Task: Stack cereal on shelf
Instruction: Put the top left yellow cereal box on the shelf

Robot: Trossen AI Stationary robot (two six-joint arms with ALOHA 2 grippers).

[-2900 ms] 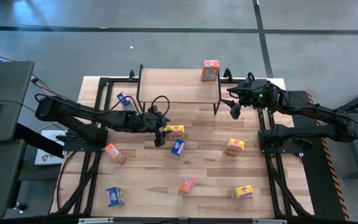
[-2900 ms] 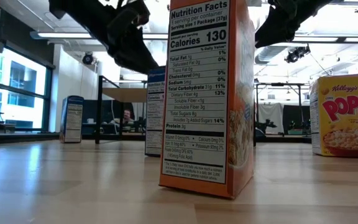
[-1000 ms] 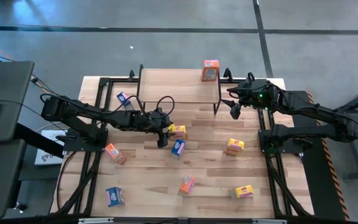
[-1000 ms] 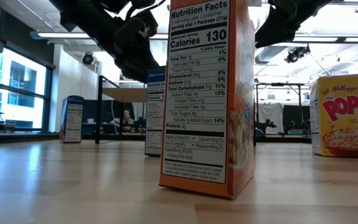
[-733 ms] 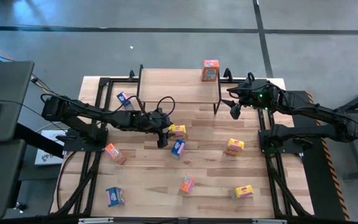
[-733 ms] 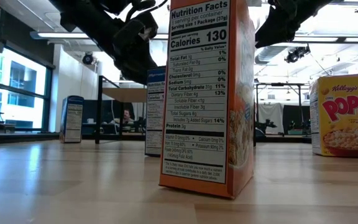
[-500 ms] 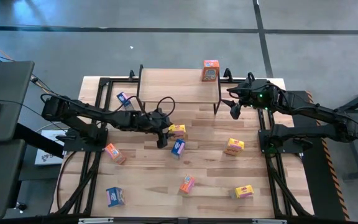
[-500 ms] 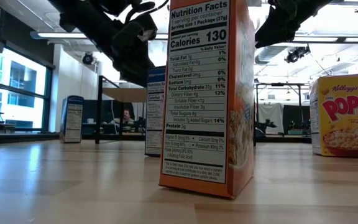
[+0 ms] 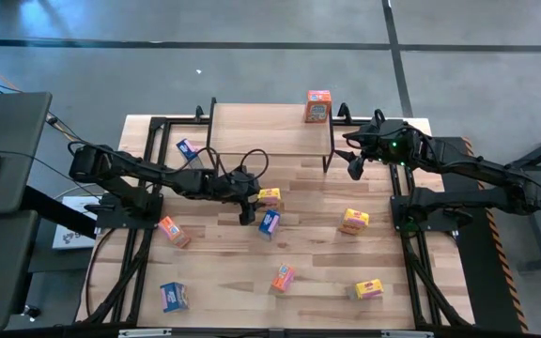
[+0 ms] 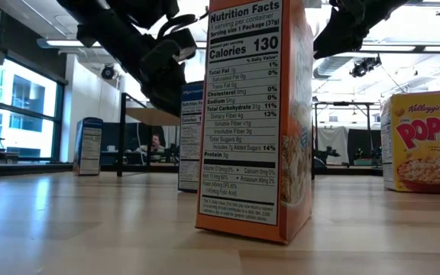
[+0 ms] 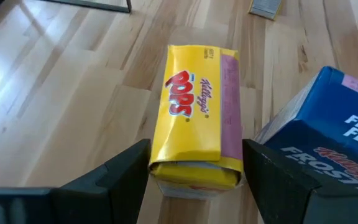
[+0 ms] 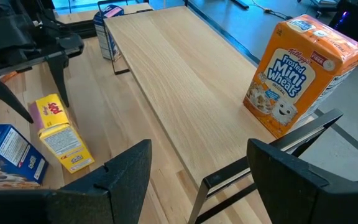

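Observation:
The yellow Pops box will stand with its opposite end on the shelf top (image 9: 266,124), so my left gripper will pick up the box by its flap end (image 9: 263,199) next.
My left gripper (image 9: 245,212) is open, low over the table's middle. In the left wrist view its fingers stand on either side of the near end of a yellow Pops box (image 11: 194,124), which stands upright on the table (image 9: 269,196). Whether they touch it I cannot tell. A blue box (image 9: 269,222) lies just beside it (image 11: 328,143). The shelf (image 9: 270,131) stands at the far middle, with an orange-red box (image 9: 318,106) upright on its top's far right corner (image 12: 303,68). My right gripper (image 9: 355,165) is open and empty, in the air by the shelf's right end.
More boxes lie scattered: blue (image 9: 188,149) by the shelf's left legs, orange-red (image 9: 173,231), blue (image 9: 174,297), orange-red (image 9: 283,277), yellow (image 9: 355,221) and yellow (image 9: 368,289). Most of the shelf top (image 12: 185,81) is bare. An orange-red box (image 10: 254,114) stands close before the low camera.
My left arm has reached a little farther toward the table's right edge and my left gripper has come slightly lower, toward the yellow box. The boxes have stayed where they were.

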